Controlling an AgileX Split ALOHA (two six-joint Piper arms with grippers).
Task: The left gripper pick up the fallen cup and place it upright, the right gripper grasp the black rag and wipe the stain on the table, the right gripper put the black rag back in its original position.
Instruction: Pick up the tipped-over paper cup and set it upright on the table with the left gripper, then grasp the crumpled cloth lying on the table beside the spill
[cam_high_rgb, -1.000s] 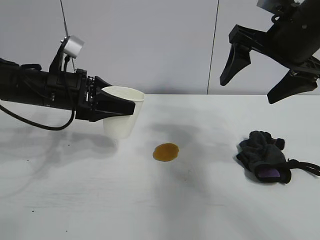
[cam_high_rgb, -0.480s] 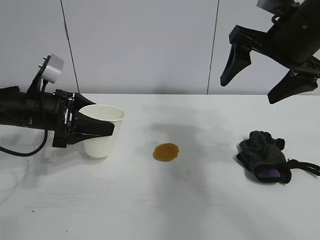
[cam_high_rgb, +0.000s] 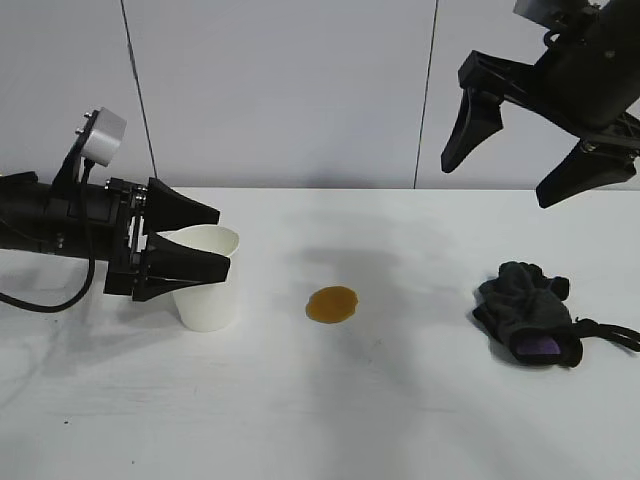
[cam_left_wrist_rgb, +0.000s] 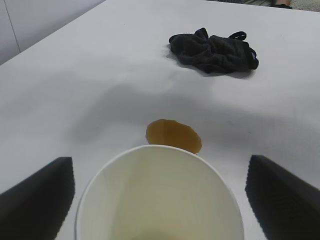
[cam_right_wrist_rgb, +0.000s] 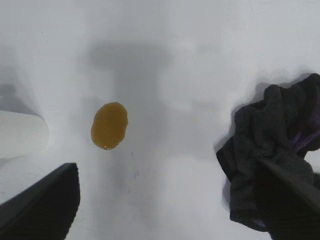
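Observation:
My right gripper should next pinch the black rag by its raised middle folds, as they stand up.
The white cup stands upright on the table at the left. My left gripper is open, with its jaws on either side of the cup's rim and gaps showing between them and the cup. In the left wrist view the cup's mouth sits between the spread jaws of the left gripper. The orange-brown stain lies mid-table. The black rag lies at the right. My right gripper is open wide, high above the rag. The right wrist view shows the stain, the rag and the cup.
A grey panelled wall stands behind the table. The rag's thin loop strap trails toward the right edge. Bare tabletop lies between the stain and the rag and along the front.
My left gripper carried the cup to the left and down onto the table, then opened its jaws off it. The right arm has not moved.

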